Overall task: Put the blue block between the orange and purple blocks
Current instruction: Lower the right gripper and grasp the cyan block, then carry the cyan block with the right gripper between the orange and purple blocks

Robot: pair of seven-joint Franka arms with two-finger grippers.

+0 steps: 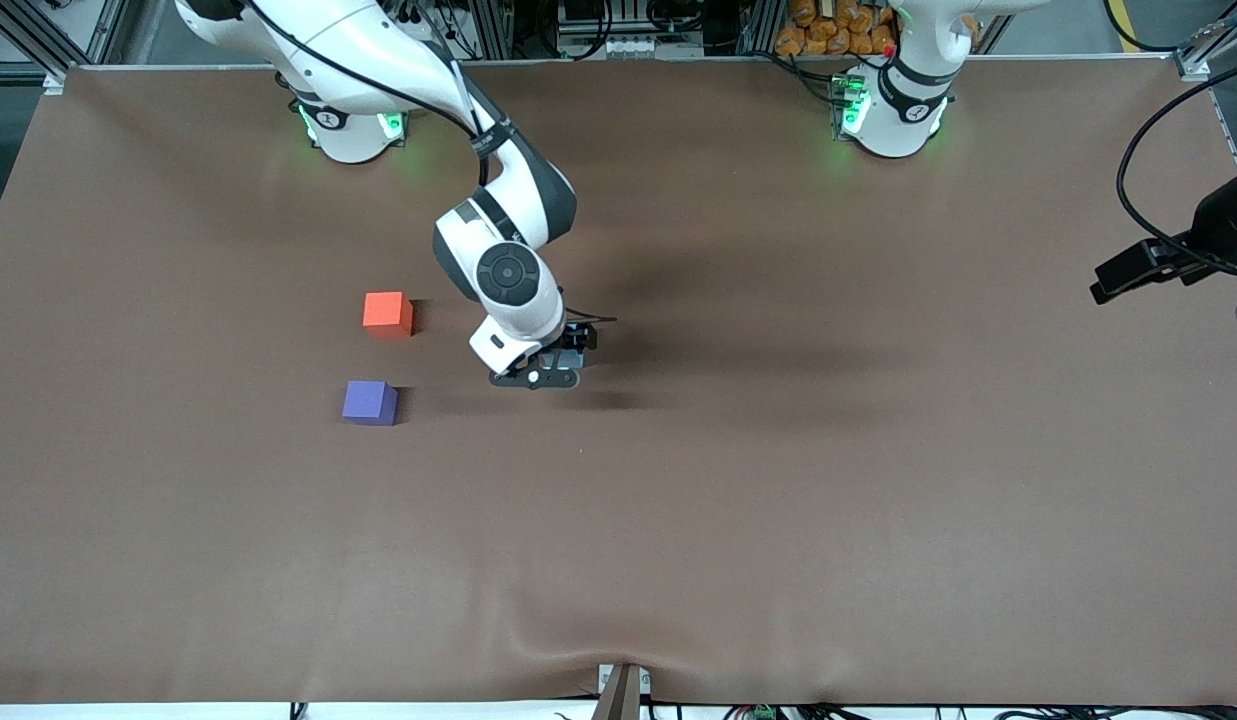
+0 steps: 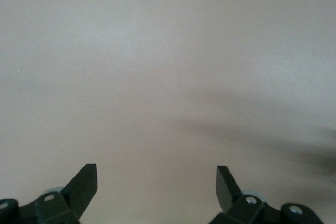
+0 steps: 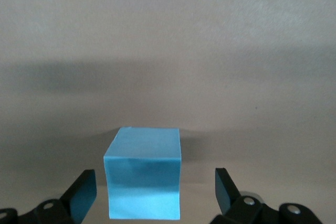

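Observation:
My right gripper's fingers stop short of the blue block's sides in the right wrist view, so it should lower about 3 cm before closing on the block.
The blue block [image 3: 143, 179] stands on the brown table between the open fingers of my right gripper [image 3: 155, 172], with a gap on each side. In the front view my right gripper [image 1: 538, 377] is low over the middle of the table and hides the blue block. The orange block [image 1: 388, 312] and the purple block [image 1: 369, 402] stand apart toward the right arm's end, the purple one nearer to the front camera. My left gripper [image 2: 156, 166] is open and empty over bare table; it waits at the left arm's end [image 1: 1138, 272].
The brown cloth [image 1: 778, 480] covers the whole table and has a wrinkle at its front edge [image 1: 578, 650]. A black cable [image 1: 1138, 170] hangs by the left arm.

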